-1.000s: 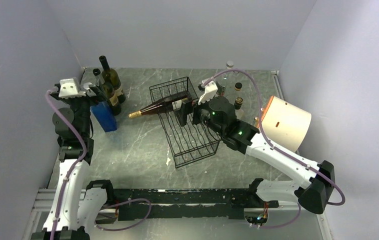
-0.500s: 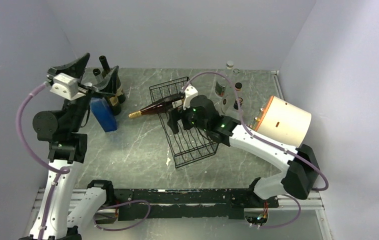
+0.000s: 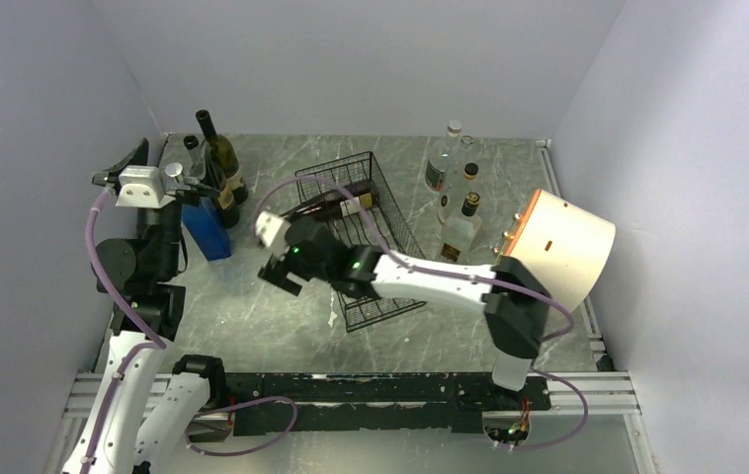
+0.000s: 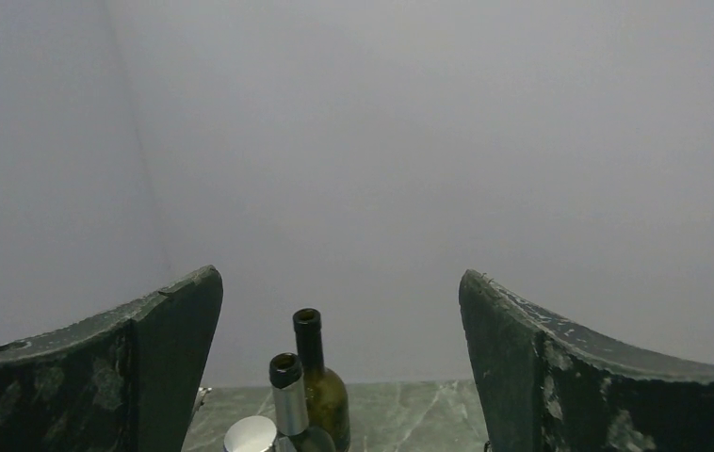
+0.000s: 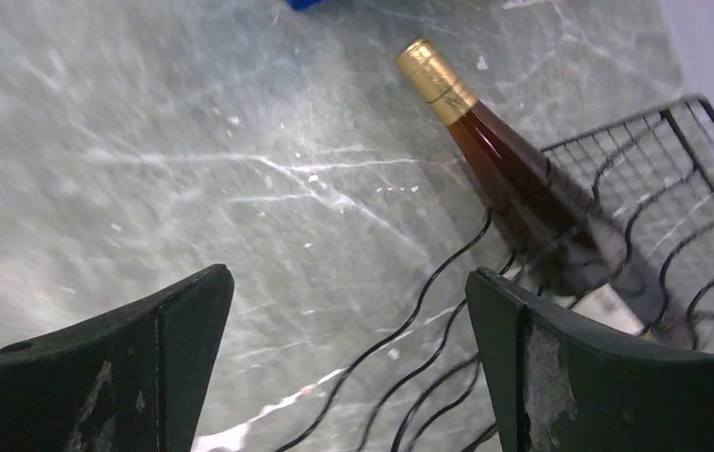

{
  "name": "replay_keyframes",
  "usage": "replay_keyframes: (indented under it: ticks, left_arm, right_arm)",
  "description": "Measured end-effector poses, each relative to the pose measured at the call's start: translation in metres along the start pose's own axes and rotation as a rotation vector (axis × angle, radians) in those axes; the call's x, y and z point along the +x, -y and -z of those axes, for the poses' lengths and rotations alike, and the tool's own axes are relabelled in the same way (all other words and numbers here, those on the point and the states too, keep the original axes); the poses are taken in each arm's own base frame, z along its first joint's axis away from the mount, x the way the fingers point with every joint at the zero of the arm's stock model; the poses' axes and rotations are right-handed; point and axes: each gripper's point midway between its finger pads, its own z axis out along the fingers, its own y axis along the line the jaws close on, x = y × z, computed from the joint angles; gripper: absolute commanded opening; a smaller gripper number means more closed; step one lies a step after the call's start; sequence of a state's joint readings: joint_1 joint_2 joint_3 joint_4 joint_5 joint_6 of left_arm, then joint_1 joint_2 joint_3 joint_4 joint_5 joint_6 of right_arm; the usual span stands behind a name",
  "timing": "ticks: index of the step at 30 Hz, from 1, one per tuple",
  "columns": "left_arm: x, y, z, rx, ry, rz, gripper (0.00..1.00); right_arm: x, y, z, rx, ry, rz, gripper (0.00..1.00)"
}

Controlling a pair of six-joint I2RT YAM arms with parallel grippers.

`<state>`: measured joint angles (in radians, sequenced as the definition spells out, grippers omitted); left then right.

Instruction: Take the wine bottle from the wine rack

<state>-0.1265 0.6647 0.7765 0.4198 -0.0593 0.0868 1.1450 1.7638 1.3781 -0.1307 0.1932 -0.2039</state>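
Note:
The right gripper reaches the wine bottle (image 5: 523,184) next and grabs its neck (image 5: 478,132), leaving the labeled body free to come off the wine rack.
The wine bottle (image 3: 336,205), amber with a gold cap (image 5: 436,80), lies across the far end of the black wire wine rack (image 3: 382,286), its neck sticking out to the left. My right gripper (image 3: 282,273) hangs open over the table just left of the rack, near the bottle's neck and touching nothing. In the right wrist view its jaws (image 5: 346,276) stand wide, with the bottle (image 5: 523,184) and the rack's wavy wires (image 5: 429,282) ahead to the right. My left gripper (image 3: 165,168) is open beside the dark bottles at the back left, empty (image 4: 339,275).
Dark green bottles (image 3: 220,158) and a blue container (image 3: 208,227) stand at the back left, under my left gripper. Clear bottles (image 3: 457,197) stand at the back right. A cream cylinder (image 3: 563,242) lies against the right wall.
My right arm has swung left across the rack, from above the bottle's body to the table by its neck. My left arm rose. Both grippers stay open.

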Motion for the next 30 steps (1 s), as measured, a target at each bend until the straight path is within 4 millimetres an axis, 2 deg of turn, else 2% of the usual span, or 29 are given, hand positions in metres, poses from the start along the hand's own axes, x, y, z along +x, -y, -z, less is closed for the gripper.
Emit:
replay_keyframes:
  ticks: [3, 5, 8, 10, 17, 25, 30]
  left_arm:
    - [0.000, -0.006, 0.000, -0.035, 0.001, -0.004, 0.97]
    - [0.001, -0.008, 0.000, -0.047, -0.001, -0.010, 0.97]
    - [0.003, -0.013, 0.001, -0.074, -0.005, -0.020, 0.97]
    - [0.004, -0.018, 0.001, -0.098, -0.005, -0.026, 0.98]
    - [0.013, -0.027, 0.003, -0.149, -0.019, -0.040, 0.97]
    - [0.015, -0.029, 0.004, -0.163, -0.024, -0.053, 0.96]
    - [0.014, -0.030, 0.004, -0.167, -0.019, -0.055, 0.96]
  right_arm:
    - [0.022, -0.014, -0.027, -0.010, -0.044, 0.256, 1.00]
    - [0.039, -0.016, -0.046, -0.009, -0.076, 0.408, 1.00]
    - [0.059, -0.007, -0.072, 0.002, -0.117, 0.559, 1.00]
    - [0.065, 0.005, -0.089, 0.021, -0.125, 0.626, 1.00]
    - [0.051, 0.054, -0.139, 0.193, -0.101, 0.806, 1.00]
    - [0.066, 0.066, -0.172, 0.229, -0.111, 0.952, 1.00]
    - [0.061, 0.085, -0.184, 0.287, -0.091, 0.988, 0.96]
